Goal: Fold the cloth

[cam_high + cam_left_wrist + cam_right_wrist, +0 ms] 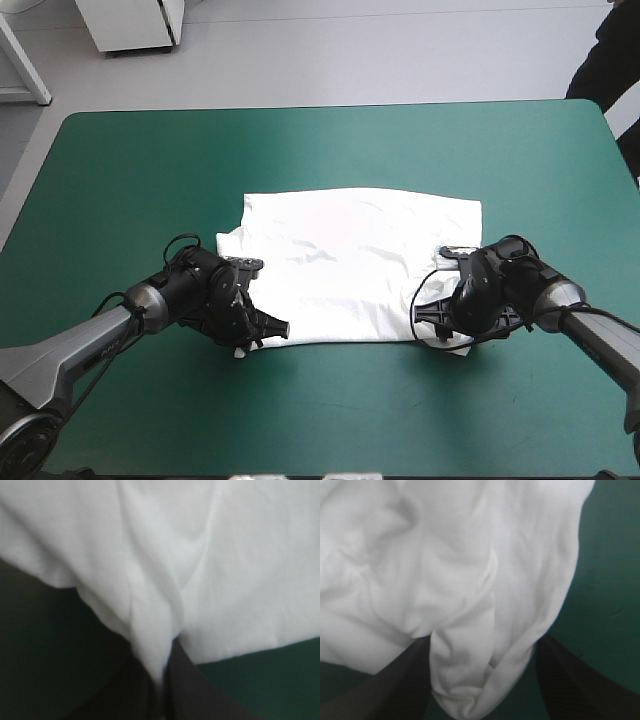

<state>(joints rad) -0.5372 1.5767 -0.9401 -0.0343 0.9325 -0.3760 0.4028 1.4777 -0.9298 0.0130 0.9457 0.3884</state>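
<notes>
The cloth should be picked up by its bunched corner (461, 349) with my right gripper next. Then I will fold it over toward the cloth's opposite edge (362, 191).
The white T-shirt (355, 265) lies spread on the teal-green cover, its near edge toward me. My left gripper (265, 328) is low at the near left corner. In the left wrist view its black fingers (200, 695) meet with a pinched ridge of the T-shirt (150, 645) between them. My right gripper (432, 318) is at the near right corner. In the right wrist view its fingers (395, 685) stand wide apart, and a bunched fold of the T-shirt (470, 680) hangs between them.
The teal-green cover (330, 145) shows on every side of the T-shirt. The table's near edge lies a short way behind both arms. A dark sleeve (610, 60) shows just beyond the far right corner.
</notes>
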